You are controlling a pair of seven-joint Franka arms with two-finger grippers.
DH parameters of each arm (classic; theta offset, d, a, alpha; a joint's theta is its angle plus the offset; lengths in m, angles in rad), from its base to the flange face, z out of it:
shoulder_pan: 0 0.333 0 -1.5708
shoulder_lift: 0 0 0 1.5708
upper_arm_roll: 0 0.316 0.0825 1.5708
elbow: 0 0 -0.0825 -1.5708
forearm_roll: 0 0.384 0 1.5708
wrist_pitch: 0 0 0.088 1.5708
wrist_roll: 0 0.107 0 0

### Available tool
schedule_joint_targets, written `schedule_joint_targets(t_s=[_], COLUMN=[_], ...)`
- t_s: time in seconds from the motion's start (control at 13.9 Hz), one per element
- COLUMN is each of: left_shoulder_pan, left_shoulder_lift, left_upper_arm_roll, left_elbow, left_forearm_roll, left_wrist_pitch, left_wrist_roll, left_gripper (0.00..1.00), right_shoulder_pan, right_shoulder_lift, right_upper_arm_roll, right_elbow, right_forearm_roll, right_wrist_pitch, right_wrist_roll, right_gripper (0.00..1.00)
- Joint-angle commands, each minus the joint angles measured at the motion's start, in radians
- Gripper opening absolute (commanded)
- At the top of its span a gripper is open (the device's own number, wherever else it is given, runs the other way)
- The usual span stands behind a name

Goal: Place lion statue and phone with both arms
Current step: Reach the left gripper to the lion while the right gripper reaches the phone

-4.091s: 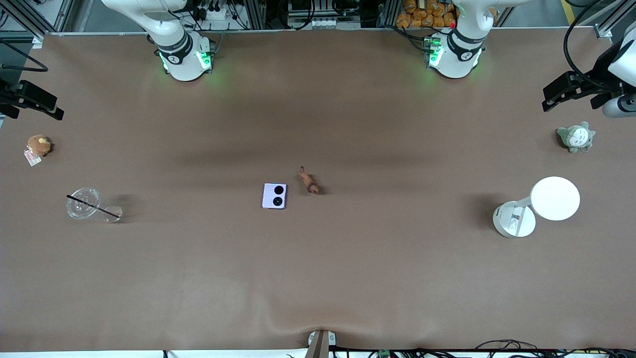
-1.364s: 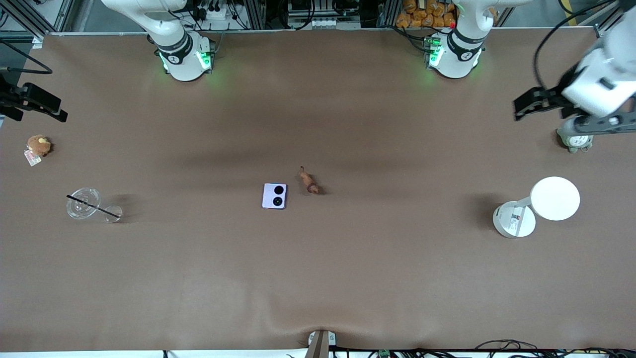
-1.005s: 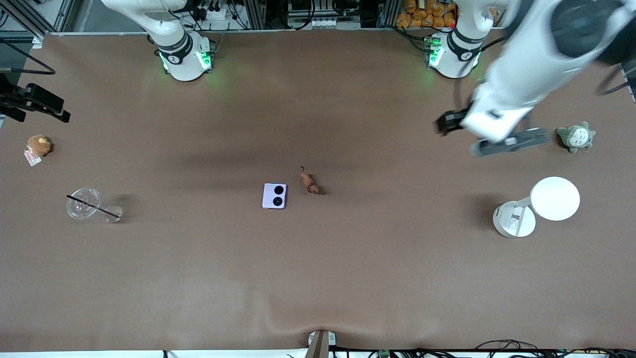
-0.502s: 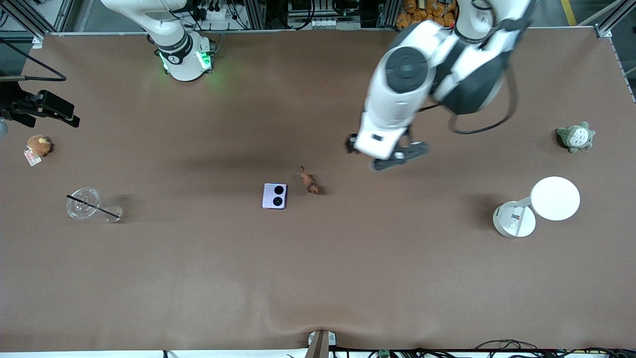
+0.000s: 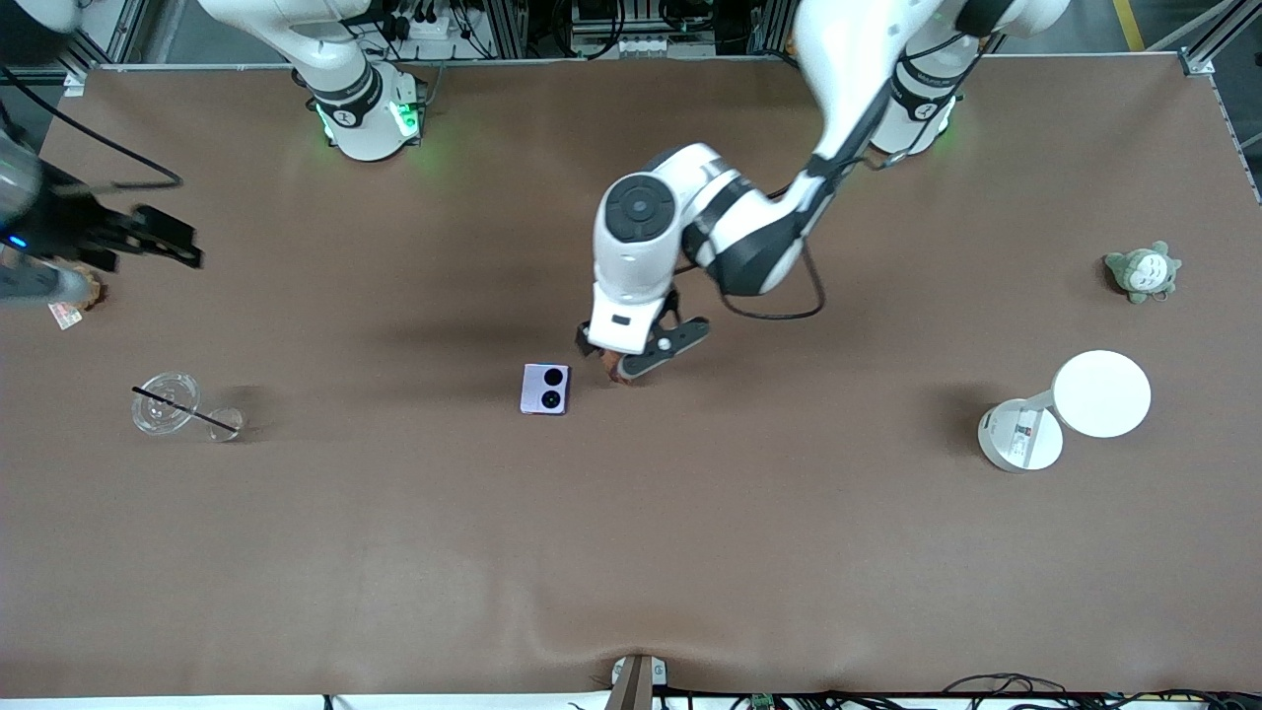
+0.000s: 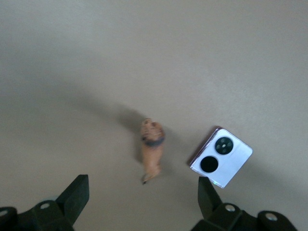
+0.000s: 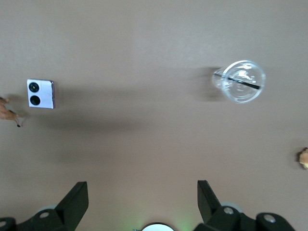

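The left gripper grabs the lion statue by its body below the dark collar (image 6: pixel 152 155) next, to place it.
The lion statue (image 6: pixel 151 154), a tiny brown figurine, lies in the middle of the table beside the lavender phone (image 5: pixel 545 389), on the side toward the left arm's end. The front view shows only its edge (image 5: pixel 615 370), under my left gripper (image 5: pixel 631 353). That gripper hangs open over the statue, its fingers (image 6: pixel 74 197) apart with nothing between them. The phone (image 6: pixel 221 156) lies flat, its two black circles facing up. My right gripper (image 5: pixel 168 242) is open in the air over the right arm's end of the table. Its wrist view takes in the phone (image 7: pixel 41 94) from a distance.
A clear cup with a black straw (image 5: pixel 166 402) stands toward the right arm's end, with a brown plush (image 5: pixel 69 301) partly hidden under the right hand. Toward the left arm's end are a grey-green plush (image 5: pixel 1142 271) and a white lamp-like stand (image 5: pixel 1099 394).
My left arm has swung from the left arm's end of the table to the middle and lowered over the lion statue. The right gripper has drifted a little toward the middle.
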Motion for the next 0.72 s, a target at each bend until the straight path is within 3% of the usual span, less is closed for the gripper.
schedule_joint_targets(t_s=[0.0,0.5,0.57,0.65], left_shoulder_pan=[-0.075,-0.099,-0.101,-0.100], left_shoulder_lift=[0.082,0.177,0.186,0.186], left_upper_arm_roll=[0.069,0.078,0.078,0.080], left_elbow=[0.054,0.045,0.045,0.045], left_forearm_roll=[0.020,0.049,0.049,0.049], left_wrist_pitch=[0.063,0.094,0.094,0.094], left_wrist_roll=[-0.043,-0.029,-0.025,-0.019], left_gripper=[1.00,0.97,0.86,0.68], right_shoulder_pan=[0.035,0.023,0.014,0.000], right_shoulder_lift=[0.093,0.255,0.276,0.284], right_upper_arm_roll=[-0.005,-0.005,-0.006,-0.006], right_elbow=[0.021,0.021,0.021,0.021], right_forearm_roll=[0.048,0.196,0.215,0.232], right_wrist_pitch=[0.059,0.153,0.153,0.155], right_wrist_roll=[0.016,0.015,-0.002,-0.010], right_gripper=[1.00,1.00,1.00,1.00])
